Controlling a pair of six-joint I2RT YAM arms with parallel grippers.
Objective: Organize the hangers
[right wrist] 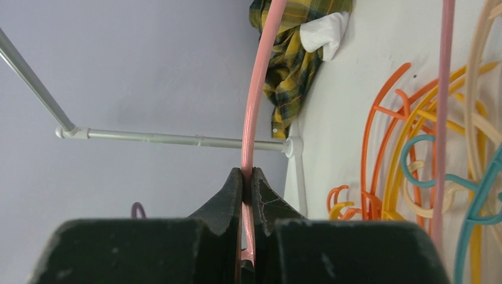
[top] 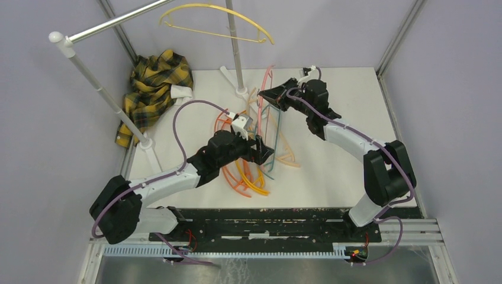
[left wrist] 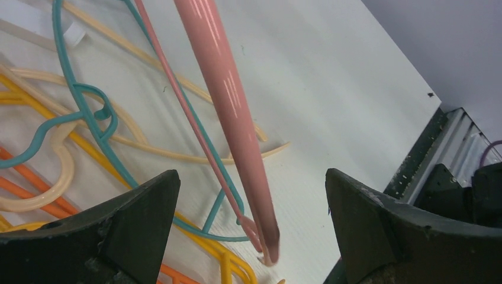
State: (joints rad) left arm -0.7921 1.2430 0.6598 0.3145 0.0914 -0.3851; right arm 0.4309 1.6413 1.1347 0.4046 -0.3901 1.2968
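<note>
The left gripper should take hold of the pink hanger by the lower end of its arm (top: 259, 136) (left wrist: 260, 205), so the hanger's hook stays free to hang on the rack's bar.
My right gripper (top: 269, 94) is shut on the thin arm of a pink hanger (top: 261, 112) and holds it upright above the table; the pinch shows in the right wrist view (right wrist: 247, 173). My left gripper (top: 266, 151) is open, and the pink hanger's lower end (left wrist: 260, 219) hangs between its jaws, touching neither. Several orange, yellow, peach and teal hangers (top: 245, 171) lie in a tangled pile on the table below. One yellow hanger (top: 219, 18) hangs on the rack's bar.
A yellow-black plaid cloth (top: 154, 83) lies at the back left by the slanted rack pole (top: 100, 89). The upright rack pole (top: 235, 53) stands just behind the pile. The table's front edge (left wrist: 414, 160) is well in front of my left gripper.
</note>
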